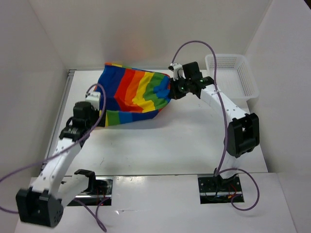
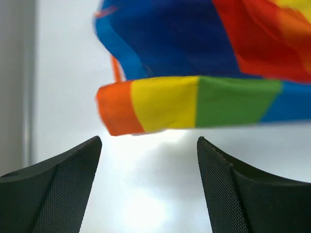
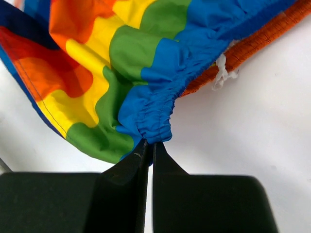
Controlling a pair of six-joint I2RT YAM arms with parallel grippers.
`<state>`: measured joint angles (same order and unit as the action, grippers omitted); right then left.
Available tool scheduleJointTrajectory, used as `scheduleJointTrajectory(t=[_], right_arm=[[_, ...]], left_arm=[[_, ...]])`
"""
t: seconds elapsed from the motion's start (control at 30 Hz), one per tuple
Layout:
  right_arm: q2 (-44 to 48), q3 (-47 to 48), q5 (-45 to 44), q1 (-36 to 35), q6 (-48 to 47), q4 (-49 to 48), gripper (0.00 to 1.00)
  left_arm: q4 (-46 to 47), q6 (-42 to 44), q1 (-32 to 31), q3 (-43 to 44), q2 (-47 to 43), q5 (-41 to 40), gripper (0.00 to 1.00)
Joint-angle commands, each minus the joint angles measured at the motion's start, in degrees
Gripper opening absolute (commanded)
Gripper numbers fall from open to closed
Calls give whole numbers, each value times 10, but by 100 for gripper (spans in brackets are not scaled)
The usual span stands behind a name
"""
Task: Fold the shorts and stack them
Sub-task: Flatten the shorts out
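Note:
The waistband of the shorts is held. My left gripper will next grab the shorts' hem at its orange corner (image 2: 119, 110), opposite the waistband, to spread and fold them.
The rainbow-striped shorts (image 1: 131, 94) lie bunched at the back middle of the table, partly lifted on their right side. My right gripper (image 1: 173, 88) is shut on the blue elastic waistband (image 3: 154, 127); a bit of white drawstring (image 3: 222, 73) shows beside it. My left gripper (image 1: 99, 108) is open and empty, just left of the shorts' lower left corner. In the left wrist view the hem (image 2: 194, 104) hangs a little beyond my open fingertips (image 2: 87, 150), not between them.
A white plastic mesh basket (image 1: 232, 75) stands at the back right, close behind the right arm. White walls close in the table on the left, back and right. Cables loop over both arms.

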<state>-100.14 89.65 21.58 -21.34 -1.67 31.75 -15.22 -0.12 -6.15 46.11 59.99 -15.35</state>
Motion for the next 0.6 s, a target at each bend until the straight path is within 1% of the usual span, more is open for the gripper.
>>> scheduleJointTrajectory(t=[0.0,0.07,0.1,0.13,0.17,0.27,0.3,0.33,0.37,0.4,0.43,0.47,0.5,0.57], right_arm=[[37,-41,10,2,-94,43,0],[42,-60,25,2,-112,53,0],[42,-60,25,2,-123,59,0],[42,-68,32,2,-128,67,0],[42,-74,32,2,-134,67,0],[42,-89,14,2,-162,80,0],[42,-94,4,2,-170,80,0],[42,-107,-5,2,-187,80,0],[49,-114,-28,2,-187,80,19],[49,-122,-36,2,-194,80,43],[55,-136,-42,2,-211,86,75],[66,-143,-47,2,-219,86,96],[73,-151,-71,2,-224,86,100],[95,-163,-103,2,-244,61,100]], left_arm=[[-110,1,-19,-66,-116,89,86],[-146,1,-25,-89,-136,89,88],[-182,1,-25,-89,-136,95,88],[-198,1,-25,-89,-136,102,92],[-205,1,-30,-89,-124,108,94],[-180,1,-35,-96,-92,89,100],[-172,1,-35,-96,-81,82,100],[-182,1,-35,-81,-49,81,100],[-226,1,-35,-64,-33,107,100],[-255,1,-35,-46,-18,123,100],[-278,1,-35,-31,0,135,100],[-307,1,-35,-23,0,141,100],[-316,1,-35,-23,0,141,100],[-327,1,-40,-50,-28,136,100]])
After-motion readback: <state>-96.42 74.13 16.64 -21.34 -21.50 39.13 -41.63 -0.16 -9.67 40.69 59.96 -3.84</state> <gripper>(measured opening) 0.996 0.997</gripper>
